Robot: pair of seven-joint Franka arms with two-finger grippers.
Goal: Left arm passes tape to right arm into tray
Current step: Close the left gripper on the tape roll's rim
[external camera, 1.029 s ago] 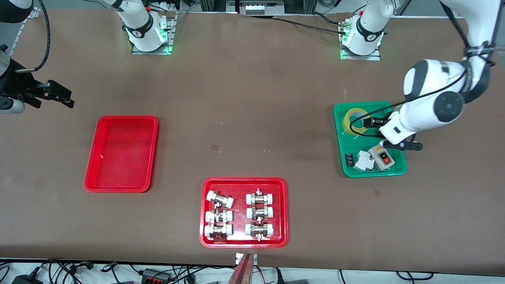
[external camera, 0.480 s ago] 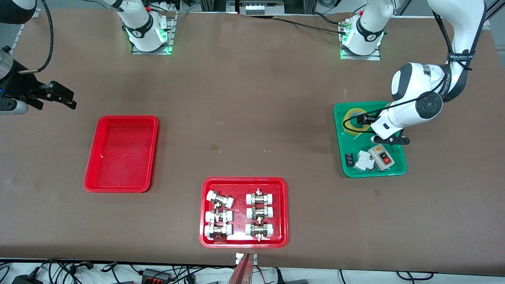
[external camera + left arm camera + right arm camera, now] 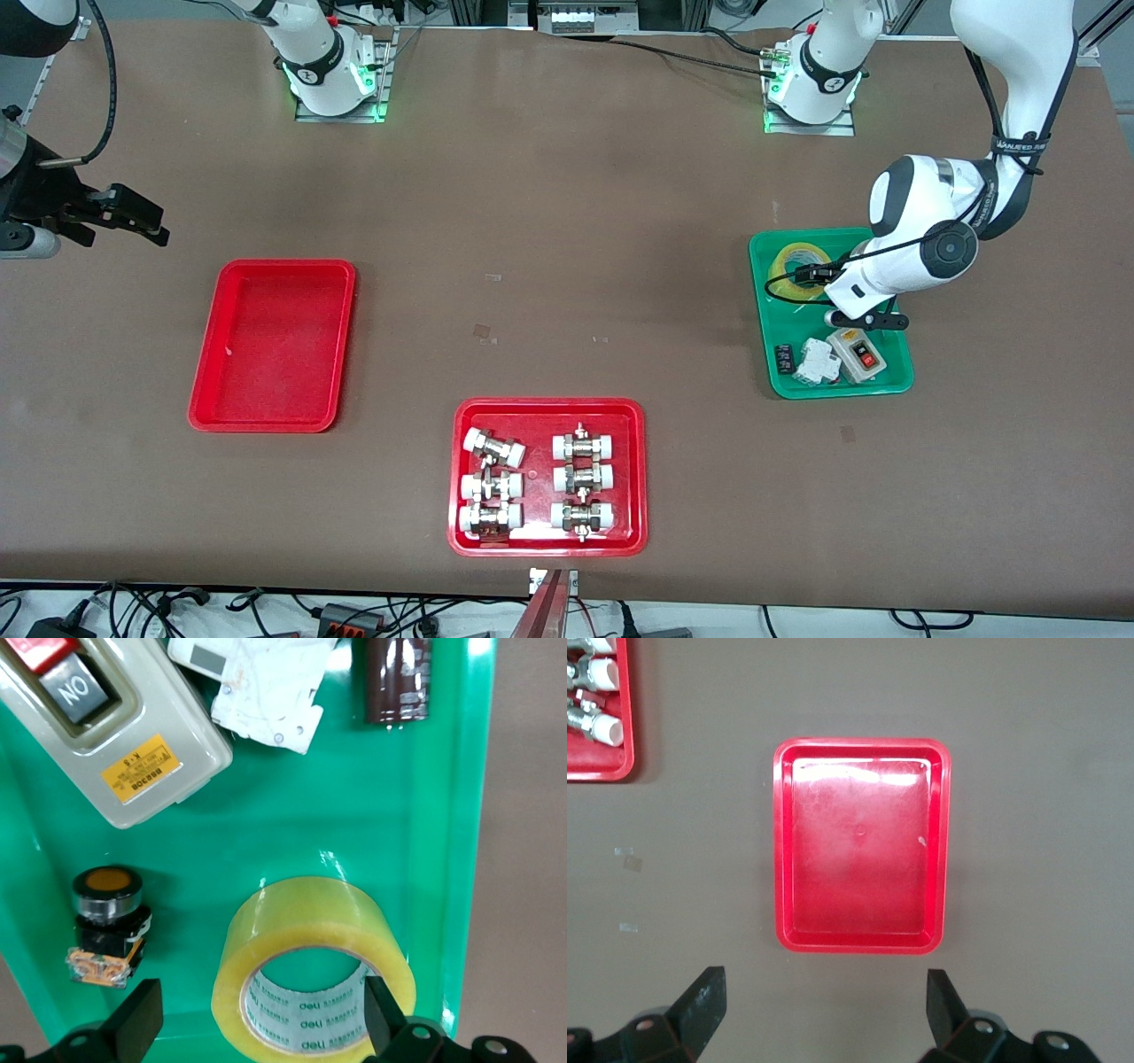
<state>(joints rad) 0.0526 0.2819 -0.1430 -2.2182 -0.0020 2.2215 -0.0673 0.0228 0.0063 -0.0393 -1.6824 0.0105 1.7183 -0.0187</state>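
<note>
The left gripper grabs the yellow tape by its ring side (image 3: 379, 974) next, to pass the tape (image 3: 310, 930) on to my right arm.
The yellow tape roll (image 3: 788, 264) lies flat in the green tray (image 3: 771, 354), at that tray's end nearest the robot bases. My left gripper (image 3: 828, 292) hangs low over it, open. In the left wrist view only the left part of the tape (image 3: 310, 930) sits between my spread fingers (image 3: 133, 1023), and the gripper (image 3: 257, 1023) does not grip it. The plain red tray (image 3: 283, 264) lies toward the right arm's end of the table. My right gripper (image 3: 133, 217) is open and empty over bare table beside that tray, which shows whole in the right wrist view (image 3: 862, 846), and waits there (image 3: 824, 1010).
The green tray also holds a grey switch box (image 3: 858, 350), a white part (image 3: 815, 361), a push button (image 3: 106, 921) and a dark cylinder (image 3: 394, 678). A red tray with white-capped metal fittings (image 3: 549, 404) lies near the front edge.
My left arm has swung in and brought its gripper lower over the tape roll. My right gripper has hardly moved.
</note>
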